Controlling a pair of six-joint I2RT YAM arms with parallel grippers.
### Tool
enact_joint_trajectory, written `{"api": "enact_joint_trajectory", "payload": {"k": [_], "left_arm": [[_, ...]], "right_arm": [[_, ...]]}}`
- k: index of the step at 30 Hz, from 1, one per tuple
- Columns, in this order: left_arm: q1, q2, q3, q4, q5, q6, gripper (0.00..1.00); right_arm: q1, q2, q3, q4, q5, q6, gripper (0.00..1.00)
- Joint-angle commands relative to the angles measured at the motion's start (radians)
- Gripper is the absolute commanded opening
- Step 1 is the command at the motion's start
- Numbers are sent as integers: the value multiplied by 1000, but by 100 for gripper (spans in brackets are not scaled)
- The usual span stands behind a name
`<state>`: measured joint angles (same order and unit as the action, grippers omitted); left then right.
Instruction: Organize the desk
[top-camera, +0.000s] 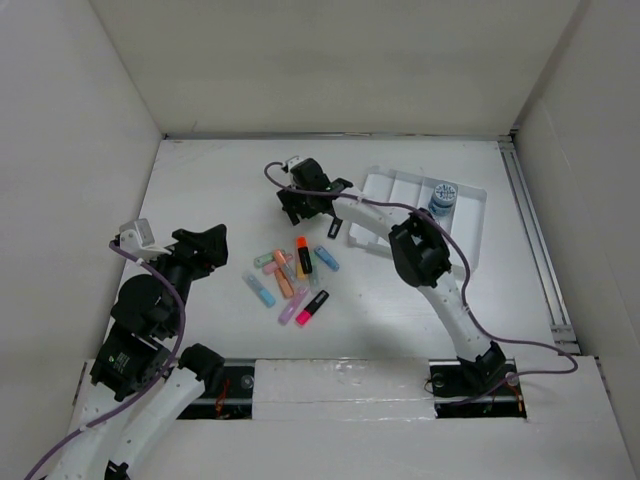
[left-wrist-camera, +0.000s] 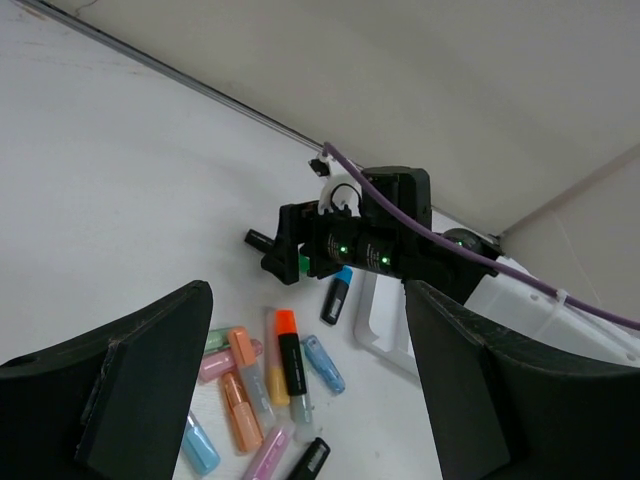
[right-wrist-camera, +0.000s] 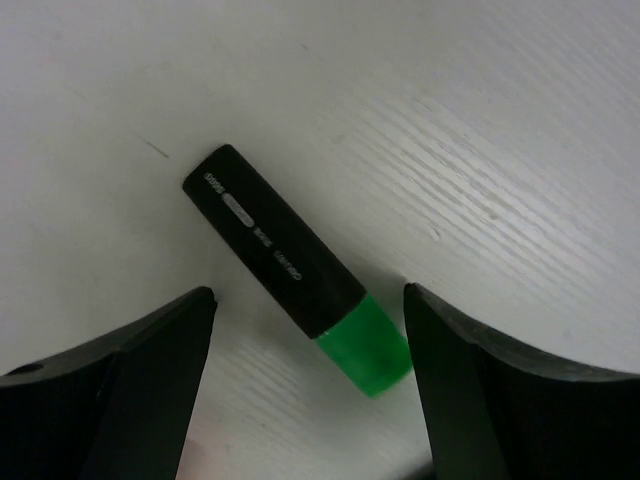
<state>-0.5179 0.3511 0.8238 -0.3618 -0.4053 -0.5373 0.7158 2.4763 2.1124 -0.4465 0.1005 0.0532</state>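
Note:
My right gripper is ready to close on the black highlighter. Both fingers reach their shadows on the desk on either side of the green cap, so they would hold it if they closed now.
On the white desk (top-camera: 200, 190) lies a black highlighter with a green cap (right-wrist-camera: 290, 275), also seen in the left wrist view as a spot of green (left-wrist-camera: 303, 263). My right gripper (top-camera: 293, 210) hovers just over it, open, a finger on either side of the cap end and nothing gripped (right-wrist-camera: 308, 292). A loose pile of pastel, orange and black highlighters (top-camera: 290, 275) lies mid-desk. My left gripper (top-camera: 212, 243) stands open and empty to the left of the pile, which shows between its fingers (left-wrist-camera: 308, 290).
A white ribbed tray (top-camera: 470, 215) sits at the back right with a round blue-and-white object (top-camera: 443, 197) in it. A black marker with a blue cap (left-wrist-camera: 336, 297) lies by the tray's left edge. A metal rail (top-camera: 535, 240) runs along the right side.

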Motion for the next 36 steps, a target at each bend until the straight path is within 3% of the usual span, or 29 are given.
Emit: {"api": "enact_joint_trajectory", "payload": {"k": [1, 3, 7, 10, 13, 22, 28, 36], "left_arm": [[-2, 14, -9, 49, 10, 17, 74], [-2, 12, -8, 49, 11, 19, 74], [-2, 6, -9, 47, 13, 19, 74], [-2, 6, -9, 49, 19, 20, 74], [-2, 5, -12, 52, 29, 23, 74], [-2, -6, -12, 55, 33, 25, 74], [-2, -17, -14, 57, 37, 26, 74], [-2, -17, -14, 58, 45, 26, 74]], "right_arm": [[11, 27, 66, -61, -4, -27, 81], [11, 24, 55, -46, -18, -24, 76], [11, -11, -9, 9, -53, 2, 41], [11, -52, -90, 54, -53, 7, 21], [11, -86, -143, 89, -27, 31, 12], [-120, -485, -517, 524, -143, 319, 13], [-234, -648, -753, 614, -139, 445, 12], [-346, -676, -922, 684, -108, 510, 14]]}}
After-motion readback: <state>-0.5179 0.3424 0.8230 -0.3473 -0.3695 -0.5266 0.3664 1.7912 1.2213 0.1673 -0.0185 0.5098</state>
